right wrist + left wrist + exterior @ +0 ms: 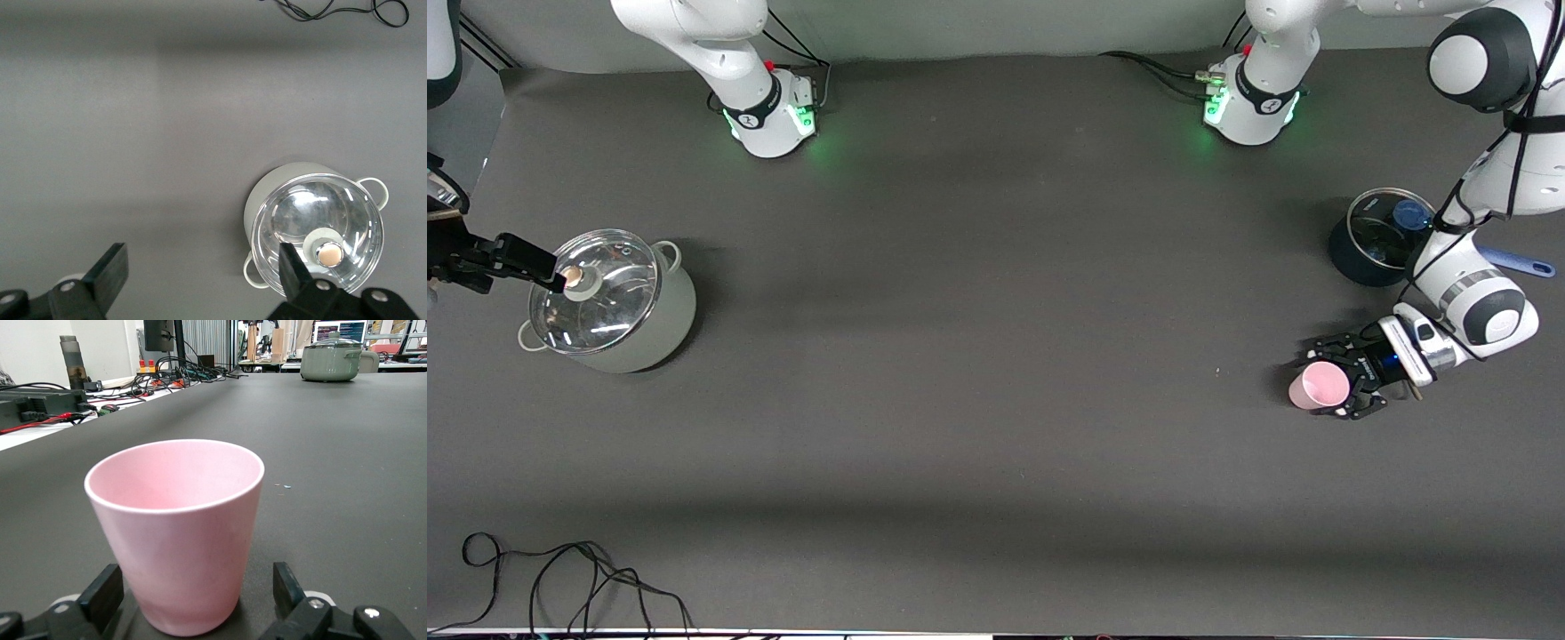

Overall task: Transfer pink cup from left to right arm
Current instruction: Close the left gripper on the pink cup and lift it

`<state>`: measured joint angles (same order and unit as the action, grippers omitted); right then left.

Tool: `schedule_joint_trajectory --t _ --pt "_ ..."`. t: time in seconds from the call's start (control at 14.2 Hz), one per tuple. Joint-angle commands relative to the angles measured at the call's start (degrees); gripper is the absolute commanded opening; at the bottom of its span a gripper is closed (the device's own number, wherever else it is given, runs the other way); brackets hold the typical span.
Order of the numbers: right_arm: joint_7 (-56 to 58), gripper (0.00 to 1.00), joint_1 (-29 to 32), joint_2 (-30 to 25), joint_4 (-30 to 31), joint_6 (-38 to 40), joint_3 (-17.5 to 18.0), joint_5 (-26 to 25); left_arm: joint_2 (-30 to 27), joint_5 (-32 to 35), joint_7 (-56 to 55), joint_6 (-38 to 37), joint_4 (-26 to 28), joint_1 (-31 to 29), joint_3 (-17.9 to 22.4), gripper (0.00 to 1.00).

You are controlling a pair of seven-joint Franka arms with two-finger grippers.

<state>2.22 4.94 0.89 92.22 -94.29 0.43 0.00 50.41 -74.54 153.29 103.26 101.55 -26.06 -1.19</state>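
Note:
My left gripper closes on the cup now, since my fingers stand low beside the pink cup's lower side [1303, 391] [190, 590] and closing now would catch the cup.
The pink cup [1319, 387] [177, 527] stands upright on the dark table toward the left arm's end. My left gripper [1336, 384] [193, 587] sits low at the table around it and is open. One black finger [100, 597] is on each side of the cup's base, with a gap to the cup on both sides. My right gripper [547, 274] [200, 267] hangs open and holds nothing. It is up over the right arm's end of the table, by the lidded grey pot [609, 302] [313, 233].
A dark pot [1383, 236] with a glass lid and blue knob stands farther from the front camera than the cup. A blue handle [1516, 262] lies beside it. Loose black cable [560, 578] lies at the table's near edge.

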Motion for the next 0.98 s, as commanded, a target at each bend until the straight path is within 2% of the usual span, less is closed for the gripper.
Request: schedule_joint_trajectory --t 0.0,0.07,0.14,0.28,0.7,0.91 --pt "0.4 1.0 -0.1 0.2 -0.8 0.8 -0.3 0.1 0.6 -2.4 1.3 1.6 0.6 0.4 -0.3 1.0" --pt "0.4 1.0 -0.1 0.2 -0.8 0.8 -0.3 0.1 0.7 -2.4 1.3 1.6 0.6 0.5 -0.3 0.99" --pt "0.4 1.0 -0.1 0.2 -0.8 0.8 -0.3 0.1 0.6 -2.4 1.4 1.6 0.6 0.6 -0.3 0.9" --pt "0.4 1.0 -0.1 0.2 -0.8 0.8 -0.3 0.1 0.6 -2.4 1.4 1.6 0.6 0.8 -0.3 0.66" --pt "0.5 1.0 -0.1 0.2 -0.8 0.8 -0.3 0.1 0.0 -2.4 0.0 1.7 0.1 1.1 -0.3 0.59" --pt "0.4 1.0 -0.1 0.2 -0.7 0.8 -0.3 0.1 -1.2 -1.7 -7.8 2.0 -2.6 2.4 -0.3 0.54"
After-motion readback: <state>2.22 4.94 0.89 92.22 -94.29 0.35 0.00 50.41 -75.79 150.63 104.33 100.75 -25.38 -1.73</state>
